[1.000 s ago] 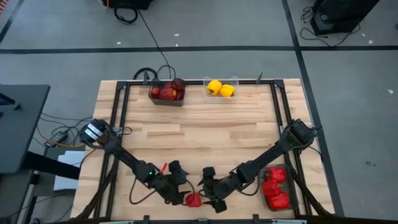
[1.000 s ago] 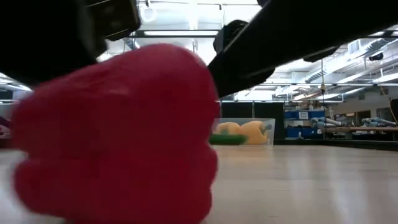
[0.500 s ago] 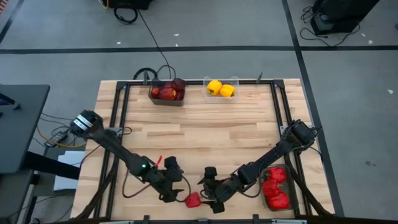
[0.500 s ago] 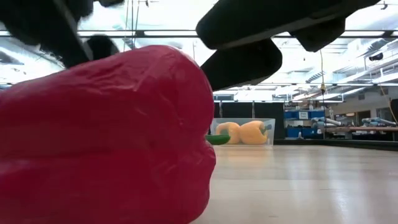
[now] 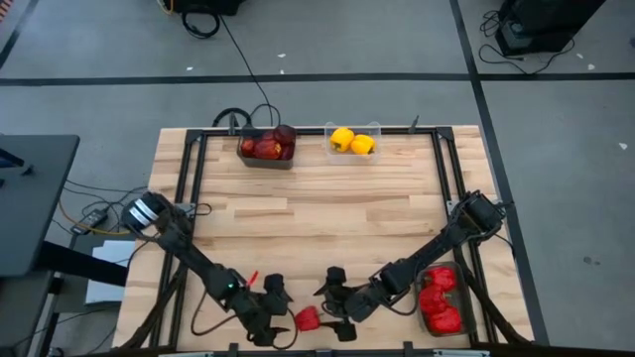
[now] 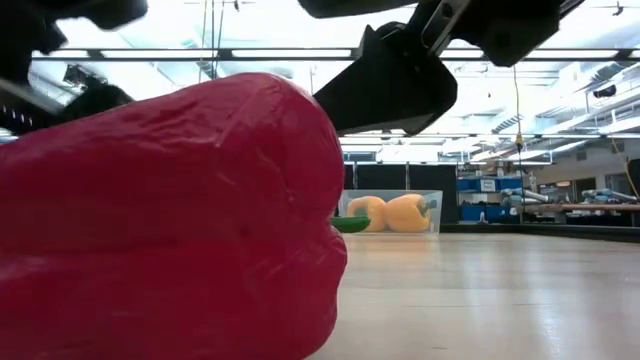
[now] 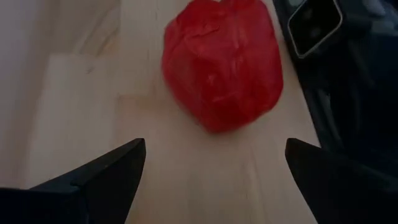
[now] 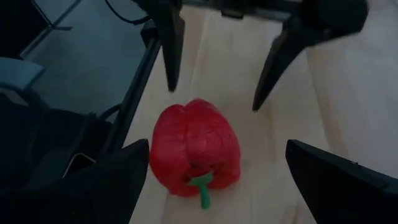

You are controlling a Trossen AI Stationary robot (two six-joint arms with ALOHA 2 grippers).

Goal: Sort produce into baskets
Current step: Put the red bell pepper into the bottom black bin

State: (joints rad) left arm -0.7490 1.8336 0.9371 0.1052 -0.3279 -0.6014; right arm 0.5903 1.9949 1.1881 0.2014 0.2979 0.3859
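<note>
I will grab the red bell pepper by its stem end (image 5: 316, 319) (image 8: 200, 177) with my right gripper next, to sort it into the grey bin of red peppers.
A red bell pepper (image 5: 309, 318) lies on its side on the table near the front edge, its green stem (image 8: 200, 186) toward my right gripper. It fills the left of the low view (image 6: 170, 220). My left gripper (image 5: 282, 312) is open just left of the pepper, which lies a little ahead of its fingertips (image 7: 215, 143). My right gripper (image 5: 333, 305) is open just right of it, and its fingers stand on either side of the pepper's stem end (image 8: 217, 149).
A dark bin (image 5: 266, 149) with maroon fruits and a clear bin (image 5: 352, 142) with two yellow peppers stand at the far edge. A mesh bin (image 5: 440, 297) with several red peppers stands at the front right. Bare wood lies between the bins and the grippers.
My left gripper has drawn back from the red pepper toward the table's left and near edge. The pepper, partly covered by that gripper a second ago, now lies free on the table and shows larger in the low view. My right gripper has hardly moved.
</note>
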